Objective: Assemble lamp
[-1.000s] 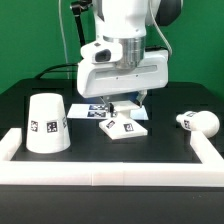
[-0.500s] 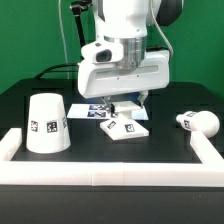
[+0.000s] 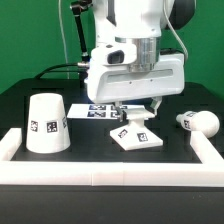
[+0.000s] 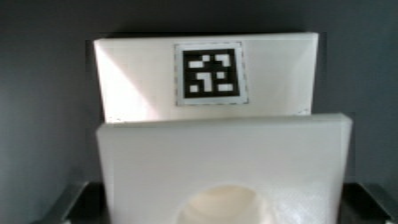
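My gripper should move the flat lamp base about 12 cm toward the white bar's corner (image 3: 206,163) near the bulb before it opens. The lamp base is still well short of that corner.
The flat square lamp base (image 3: 137,136) sits near the middle of the table, slightly turned, with tags on top. My gripper (image 3: 134,116) is straight above it, jaws shut on its two sides. In the wrist view the base (image 4: 210,130) fills the picture, with a tag (image 4: 210,72) and a round socket hole (image 4: 240,205); dark fingers (image 4: 64,203) show at its sides. The tapered lamp shade (image 3: 45,122) stands mouth down at the exterior view's left. The round bulb (image 3: 198,122) lies on its side at the exterior view's right.
The marker board (image 3: 97,110) lies flat behind the base, partly hidden by my gripper. A white rail (image 3: 100,173) frames the table's front and both sides. Black table surface lies between the base and the bulb.
My gripper has moved toward the exterior view's right, and the base has moved with it, nearer the bulb and a little turned. Shade and bulb have not moved.
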{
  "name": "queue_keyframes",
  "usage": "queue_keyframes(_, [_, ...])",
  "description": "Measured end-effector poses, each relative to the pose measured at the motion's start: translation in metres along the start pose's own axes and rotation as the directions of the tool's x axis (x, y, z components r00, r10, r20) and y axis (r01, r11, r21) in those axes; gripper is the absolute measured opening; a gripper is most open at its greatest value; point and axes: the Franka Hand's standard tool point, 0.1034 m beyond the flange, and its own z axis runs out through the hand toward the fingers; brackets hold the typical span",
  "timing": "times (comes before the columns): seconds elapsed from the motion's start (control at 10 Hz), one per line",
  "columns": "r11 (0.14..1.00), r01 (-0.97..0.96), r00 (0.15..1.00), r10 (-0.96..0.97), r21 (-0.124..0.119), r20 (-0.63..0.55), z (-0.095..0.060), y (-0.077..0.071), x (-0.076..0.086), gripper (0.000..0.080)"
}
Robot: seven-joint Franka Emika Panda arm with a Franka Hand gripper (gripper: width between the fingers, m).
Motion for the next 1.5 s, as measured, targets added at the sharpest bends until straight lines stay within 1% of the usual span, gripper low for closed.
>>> queue_keyframes(0.2, [0.998, -0.066, 0.998, 0.066, -0.001, -0.023, 0.0, 0.003, 0.021, 0.0534])
queue_keyframes(0.4, [0.997, -0.073, 0.996, 0.073, -0.002, -0.05, 0.0, 0.008, 0.044, 0.0534])
queue_keyframes(0.5, [0.996, -0.085, 0.995, 0.085, 0.0, -0.061, 0.0, 0.012, 0.053, 0.0535])
queue_keyframes(0.7, [0.997, -0.077, 0.994, 0.077, 0.0, -0.077, 0.0, 0.009, 0.067, 0.0535])
queue_keyframes(1.0, [0.997, -0.075, 0.994, 0.075, -0.001, -0.076, 0.0, 0.009, 0.067, 0.0535])
queue_keyframes(1.1, [0.997, -0.079, 0.994, 0.079, -0.001, -0.075, 0.0, 0.01, 0.065, 0.0535])
queue_keyframes(1.2, [0.992, -0.124, 0.99, 0.124, 0.003, -0.069, 0.001, 0.009, 0.061, 0.0535])
queue_keyframes(1.3, [0.985, -0.17, 0.983, 0.17, 0.006, -0.073, 0.001, 0.005, 0.065, 0.0535])
queue_keyframes(1.5, [0.973, -0.232, 0.968, 0.233, 0.013, -0.089, 0.001, -0.004, 0.081, 0.0535])
